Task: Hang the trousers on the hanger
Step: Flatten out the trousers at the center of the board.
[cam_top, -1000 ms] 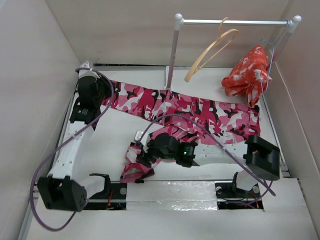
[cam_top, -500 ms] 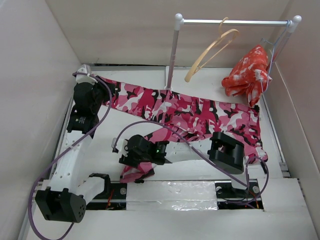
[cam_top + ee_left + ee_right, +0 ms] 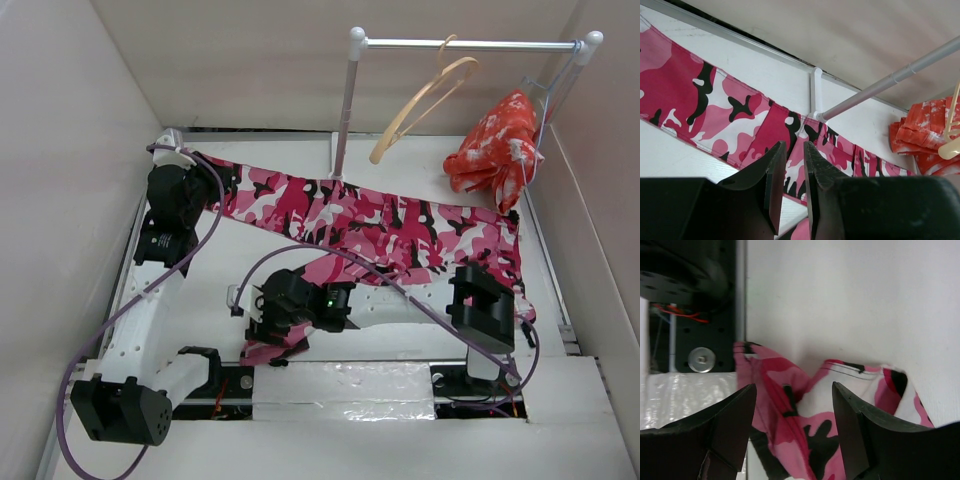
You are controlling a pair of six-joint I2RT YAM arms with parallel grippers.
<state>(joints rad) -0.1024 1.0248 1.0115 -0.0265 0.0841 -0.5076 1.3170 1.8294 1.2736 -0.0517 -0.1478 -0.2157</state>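
Next, my right gripper grabs the trousers [image 3: 380, 220] by the bunched end of the folded leg, to straighten that leg out across the board.
The camouflage trousers [image 3: 380, 220] lie flat across the table from back left to right, with one leg folded toward the front edge. My left gripper [image 3: 198, 182] hovers by their back-left end. In the left wrist view [image 3: 794, 145] its jaws are almost together with nothing between them, and the trousers [image 3: 715, 115] lie beyond. My right gripper [image 3: 256, 316] is open just above the bunched end of the folded leg [image 3: 805, 425], with one finger on either side in the right wrist view [image 3: 794, 385]. The wooden hanger [image 3: 400, 118] hangs on the rail, bare.
The rack's rail [image 3: 470, 44] and left post [image 3: 345, 110] stand at the back. A red-orange garment [image 3: 495, 150] hangs at the rail's right end and also shows in the left wrist view [image 3: 920, 135]. Walls close in on the left, back and right. The arm bases sit at the front edge.
My right gripper has moved left along the folded leg to its front end, and that arm's elbow swung left, then partly back. My left gripper shifted slightly left.
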